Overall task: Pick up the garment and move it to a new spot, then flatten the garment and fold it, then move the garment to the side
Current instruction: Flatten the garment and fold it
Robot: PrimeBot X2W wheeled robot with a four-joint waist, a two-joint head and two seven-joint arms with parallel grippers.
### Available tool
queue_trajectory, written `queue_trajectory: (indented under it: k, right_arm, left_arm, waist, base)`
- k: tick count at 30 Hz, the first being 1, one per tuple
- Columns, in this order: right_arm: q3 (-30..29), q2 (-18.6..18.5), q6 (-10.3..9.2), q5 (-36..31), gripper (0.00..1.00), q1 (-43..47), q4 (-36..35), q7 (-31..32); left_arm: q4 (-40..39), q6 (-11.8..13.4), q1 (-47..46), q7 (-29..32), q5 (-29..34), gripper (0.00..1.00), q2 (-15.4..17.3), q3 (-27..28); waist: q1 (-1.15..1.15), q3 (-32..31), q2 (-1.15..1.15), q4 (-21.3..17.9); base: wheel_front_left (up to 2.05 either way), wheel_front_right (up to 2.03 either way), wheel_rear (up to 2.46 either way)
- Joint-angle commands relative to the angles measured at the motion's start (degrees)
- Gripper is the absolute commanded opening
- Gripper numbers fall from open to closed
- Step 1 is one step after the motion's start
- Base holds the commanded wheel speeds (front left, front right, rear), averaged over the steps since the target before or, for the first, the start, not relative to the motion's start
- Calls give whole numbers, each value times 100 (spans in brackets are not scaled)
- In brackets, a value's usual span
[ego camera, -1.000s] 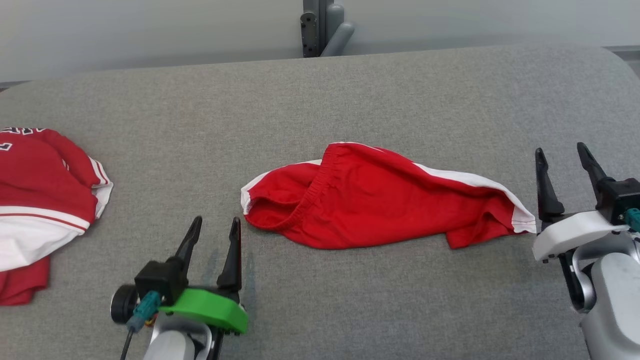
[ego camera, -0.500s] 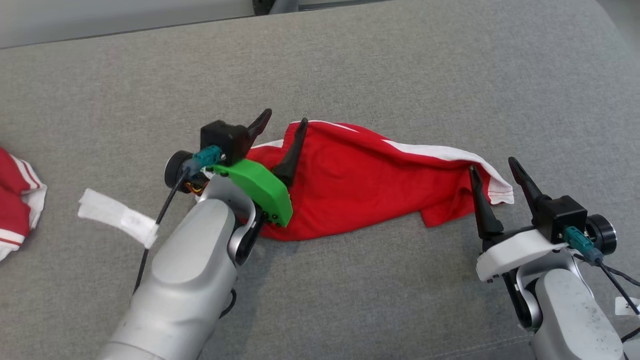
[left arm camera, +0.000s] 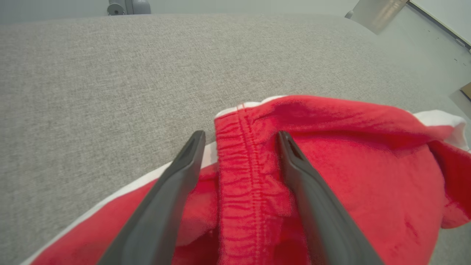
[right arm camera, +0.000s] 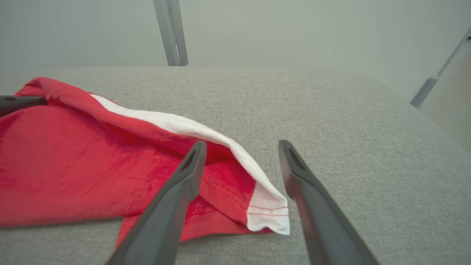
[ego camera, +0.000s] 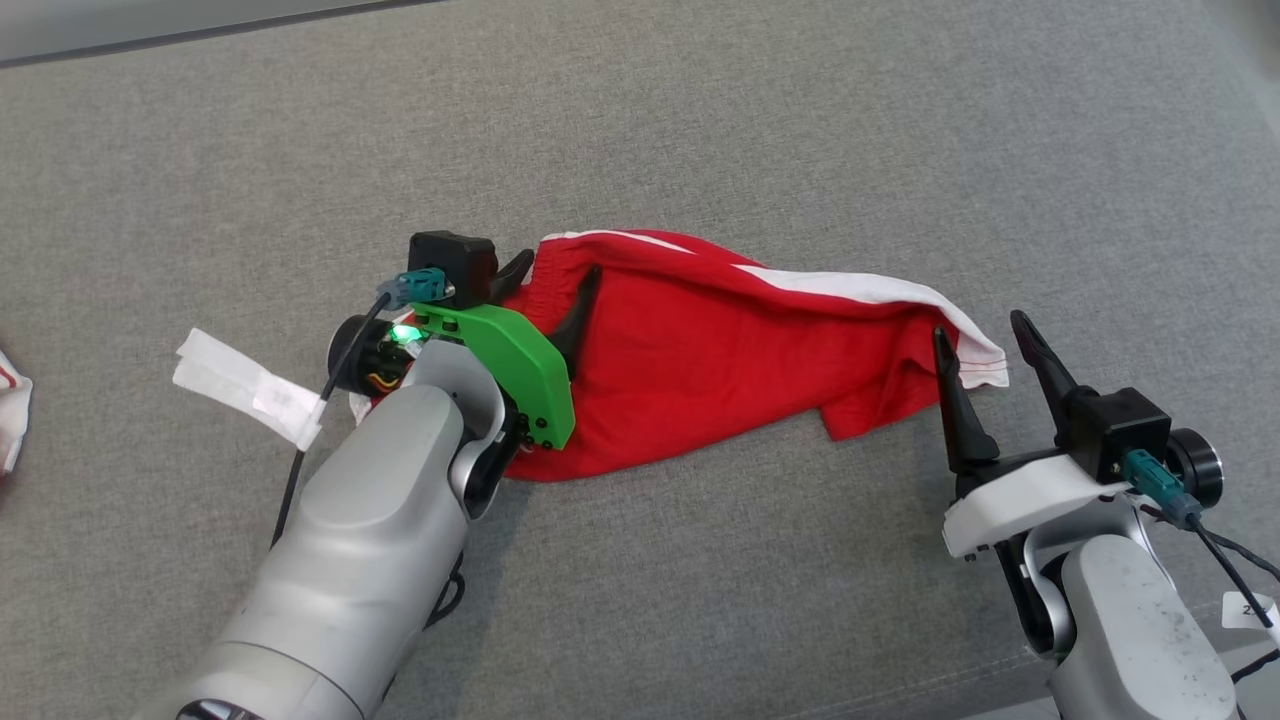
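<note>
The white hem corner (ego camera: pixel 984 365) sticks out at the end of the shorts while the red cloth (ego camera: pixel 720 360) lies slack. My right gripper needs to grab the shorts by that corner next.
The garment (ego camera: pixel 720 350) is a pair of red shorts with white side stripes, lying crumpled on the grey padded table (ego camera: pixel 700 120). My left gripper (ego camera: pixel 553 285), on its green mount, is open at the shorts' left end. In the left wrist view its fingers (left arm camera: pixel 191 162) stand either side of the gathered elastic waistband (left arm camera: pixel 239 165), low over the cloth. My right gripper (ego camera: pixel 980 332) is open at the shorts' right end. In the right wrist view the white hem corner (right arm camera: pixel 266 209) lies between the two fingers of that gripper (right arm camera: pixel 243 145). Nothing is gripped.
Another red and white garment (ego camera: pixel 8 405) peeks in at the far left edge. A white tape tag (ego camera: pixel 245 390) hangs on the left arm's cable. The table's far edge (ego camera: pixel 200 35) runs along the top left. A grey post (right arm camera: pixel 171 33) stands behind the table.
The head camera has tilted down and closer. My left gripper has reached forward onto the waistband, and my right gripper has come in to the hem corner. Both stayed open.
</note>
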Motion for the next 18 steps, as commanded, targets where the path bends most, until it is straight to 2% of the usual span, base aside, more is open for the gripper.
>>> queue_trajectory:
  k: [1,5,6,7,8,13,18]
  right_arm:
    - [3,25,-6,-5,100,-25,11,-16]
    - [21,42,-6,10,100,-62,37,-16]
    - [23,43,-6,12,100,-65,40,-16]
    - [33,41,-6,18,100,-64,42,-16]
    - [43,38,-6,19,100,-67,43,-16]
    - [-33,15,-7,52,100,42,74,-16]
    - [-141,-34,-6,123,100,287,132,-16]
  left_arm:
    - [-8,-15,-42,-1,-119,100,22,-31]
    - [-99,-16,2,-21,-409,100,22,-309]
    - [-116,-16,11,-47,-479,92,24,-369]
    - [-153,-16,0,-112,-489,48,25,-455]
    - [-197,-16,-4,-194,-559,0,22,-496]
    - [-329,-16,28,-587,-800,0,25,-698]
    - [-587,-16,268,-844,-826,0,185,-870]
  waist:
    - [0,-8,0,24]
    - [0,-20,0,74]
    - [0,-25,0,83]
    - [0,-29,0,91]
    - [0,-33,0,98]
    - [0,-161,0,192]
    - [0,-514,0,545]
  base:
    - [0,0,0]
    - [0,0,0]
    - [0,0,0]
    - [0,0,0]
    - [0,0,0]
    - [0,0,0]
    - [0,0,0]
